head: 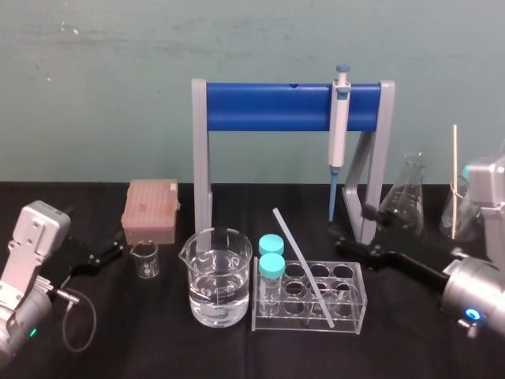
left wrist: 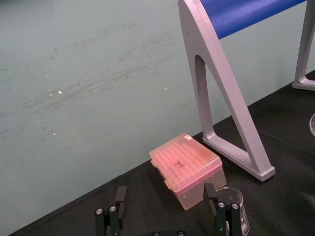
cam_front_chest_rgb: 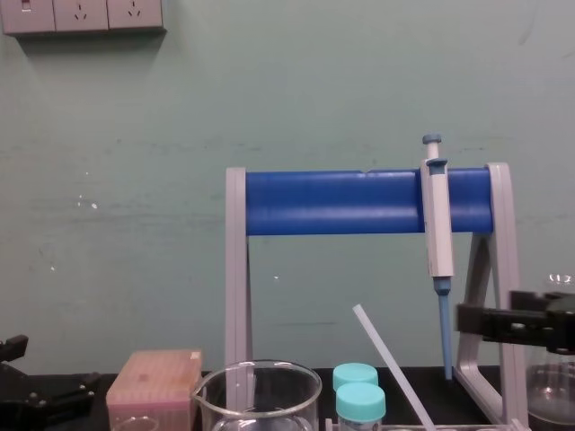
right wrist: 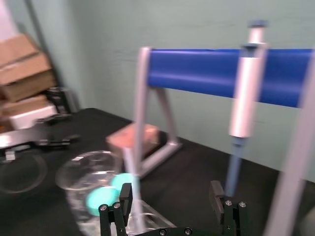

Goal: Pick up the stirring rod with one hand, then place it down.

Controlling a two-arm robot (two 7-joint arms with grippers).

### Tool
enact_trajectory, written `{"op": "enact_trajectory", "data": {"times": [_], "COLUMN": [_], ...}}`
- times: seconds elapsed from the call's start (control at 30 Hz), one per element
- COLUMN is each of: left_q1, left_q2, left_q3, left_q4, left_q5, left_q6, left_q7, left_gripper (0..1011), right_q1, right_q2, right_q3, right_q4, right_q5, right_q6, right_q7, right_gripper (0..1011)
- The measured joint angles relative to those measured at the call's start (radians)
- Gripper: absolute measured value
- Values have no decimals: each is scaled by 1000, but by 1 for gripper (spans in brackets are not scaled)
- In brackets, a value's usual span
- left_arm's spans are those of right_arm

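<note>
The rack surrounds the lower end of the stirring rod, so my right gripper needs to grab the rod next by its free upper part [cam_front_chest_rgb: 378, 342] [right wrist: 131, 168].
The stirring rod [head: 302, 265] is a thin translucent whitish stick. It leans in the clear test-tube rack [head: 357, 309], with its top tilted to the back left. In the chest view the stirring rod [cam_front_chest_rgb: 386, 359] rises to the right of the teal caps. My right gripper [head: 341, 223] reaches in from the right, just right of the rack and a short way from the rod. It is open, and nothing lies between its fingers [right wrist: 216, 192]. My left gripper [head: 110, 254] rests at the left near the small beaker, and its fingers [left wrist: 120, 195] are open and empty.
A large beaker of water [head: 219, 284] stands left of the rack, with two teal-capped tubes [head: 271, 265] in the rack's left end. A pink tip box [head: 150, 209] and a small beaker [head: 145, 259] sit at the left. The grey-and-blue stand [head: 268, 106] carries a pipette [head: 339, 126]. A flask [head: 406, 197] and a thin stick [head: 454, 181] are at the right.
</note>
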Motion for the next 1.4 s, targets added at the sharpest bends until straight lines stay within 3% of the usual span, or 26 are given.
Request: {"op": "enact_trajectory", "data": {"times": [0.17, 0.37, 0.73, 1.0, 1.4], "left_q1": [0, 0, 0, 0, 0], "left_q2": [0, 0, 0, 0, 0], "left_q3": [0, 0, 0, 0, 0], "left_q4": [0, 0, 0, 0, 0], "left_q5": [0, 0, 0, 0, 0], "left_q6": [0, 0, 0, 0, 0], "left_q7": [0, 0, 0, 0, 0], "left_gripper": [1000, 1000, 1000, 1000, 1000], "right_q1": [38, 95, 219, 250, 254], "right_q2": [-10, -39, -133, -168, -181], "right_q3": [-41, -92, -173, -186, -185], "right_q4": [0, 45, 199, 262, 279], "right_q5": [-7, -40, -123, -151, -168], "right_q6": [18, 27, 16, 14, 10], "right_q7": [72, 109, 137, 140, 140], "right_gripper": [1003, 1003, 1003, 1003, 1003]}}
